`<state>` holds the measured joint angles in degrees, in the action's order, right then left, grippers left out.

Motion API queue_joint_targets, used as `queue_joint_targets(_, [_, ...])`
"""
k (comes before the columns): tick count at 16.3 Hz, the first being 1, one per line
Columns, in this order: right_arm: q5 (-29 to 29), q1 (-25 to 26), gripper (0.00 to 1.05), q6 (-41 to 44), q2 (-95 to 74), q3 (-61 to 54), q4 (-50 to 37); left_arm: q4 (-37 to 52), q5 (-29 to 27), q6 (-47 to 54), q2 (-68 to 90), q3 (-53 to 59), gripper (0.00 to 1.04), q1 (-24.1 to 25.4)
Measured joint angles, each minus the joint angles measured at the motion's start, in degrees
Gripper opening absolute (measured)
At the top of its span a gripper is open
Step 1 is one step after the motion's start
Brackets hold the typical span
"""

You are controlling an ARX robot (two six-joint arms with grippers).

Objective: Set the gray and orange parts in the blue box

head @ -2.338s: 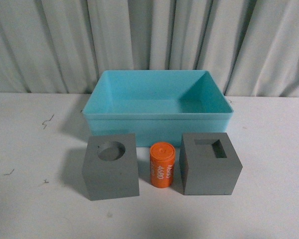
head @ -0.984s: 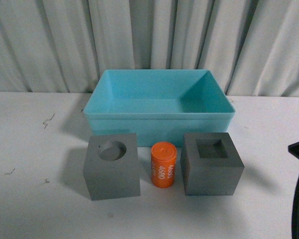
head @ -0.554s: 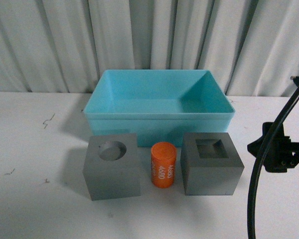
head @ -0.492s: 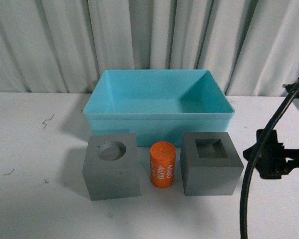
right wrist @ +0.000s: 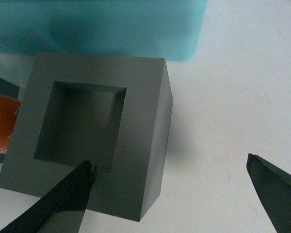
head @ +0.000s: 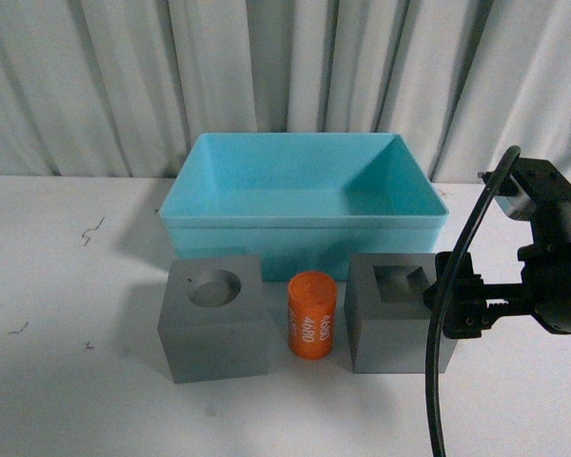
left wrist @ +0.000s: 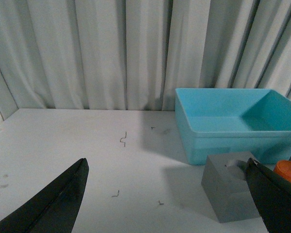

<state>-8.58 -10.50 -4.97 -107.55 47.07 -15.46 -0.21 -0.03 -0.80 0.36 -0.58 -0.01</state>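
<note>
Next, the right gripper grips the gray cube by the side of its rectangular hollow (right wrist: 137,133) to place it in the blue box.
The blue box (head: 305,222) stands at the back of the white table. In front of it, in a row, are a gray cube with a round recess (head: 216,324), an orange cylinder (head: 311,314) printed "4680", and a gray cube with a rectangular recess (head: 390,328). My right gripper (head: 460,297) is open at the right edge of the rectangular-recess cube (right wrist: 140,121). One finger is over the cube's top, the other over bare table. My left gripper (left wrist: 166,165) is open, left of the round-recess cube (left wrist: 228,187), holding nothing.
A gray pleated curtain (head: 285,67) hangs behind the table. A black cable (head: 438,362) loops down from the right arm near the front right. Small dark marks (left wrist: 122,140) dot the table to the left of the box.
The right arm has come into the front view from the right and moved left up to the rectangular-recess cube. The parts and the box have stayed in place.
</note>
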Motion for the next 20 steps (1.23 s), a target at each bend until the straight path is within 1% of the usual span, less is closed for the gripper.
queue_joint_targets(8, [0.9, -0.5, 0.98, -0.6, -4.0, 4.3, 1.0, 0.0, 0.0, 0.0, 0.0, 0.0, 0.98, 0.0])
queue_joint_targets(9, [1.0, -0.7, 0.95, -0.8, -4.2, 4.7, 1.3, 0.0, 0.0, 0.0, 0.0, 0.0, 0.98, 0.0])
queue_joint_targets(10, [1.4, -0.8, 0.68, -0.8, -4.9, 5.8, 2.0, 0.0, 0.0, 0.0, 0.0, 0.0, 0.98, 0.0])
queue_joint_targets(12, [1.2, -0.8, 0.48, -0.8, -4.9, 5.9, 2.3, 0.0, 0.0, 0.0, 0.0, 0.0, 0.98, 0.0])
queue_joint_targets(13, [1.0, -0.8, 0.32, -0.8, -4.7, 5.7, 2.3, 0.0, 0.0, 0.0, 0.0, 0.0, 0.98, 0.0])
queue_joint_targets(14, [1.5, -0.7, 0.22, -0.5, -3.8, 4.9, 2.0, 0.0, 0.0, 0.0, 0.0, 0.0, 0.98, 0.0])
queue_joint_targets(15, [1.9, -0.5, 0.19, -0.5, -2.4, 3.2, 1.8, 0.0, 0.0, 0.0, 0.0, 0.0, 0.98, 0.0])
queue_joint_targets(17, [2.8, 0.5, 0.19, -0.5, 2.9, -2.6, 1.8, 0.0, 0.0, 0.0, 0.0, 0.0, 0.98, 0.0])
queue_joint_targets(19, [3.2, 3.1, 0.19, 0.2, 14.4, -8.0, 4.5, 0.0, 0.0, 0.0, 0.0, 0.0, 0.98, 0.0])
queue_joint_targets(20, [3.2, 5.0, 0.19, 1.5, 21.5, -8.5, 7.1, 0.0, 0.0, 0.0, 0.0, 0.0, 0.98, 0.0])
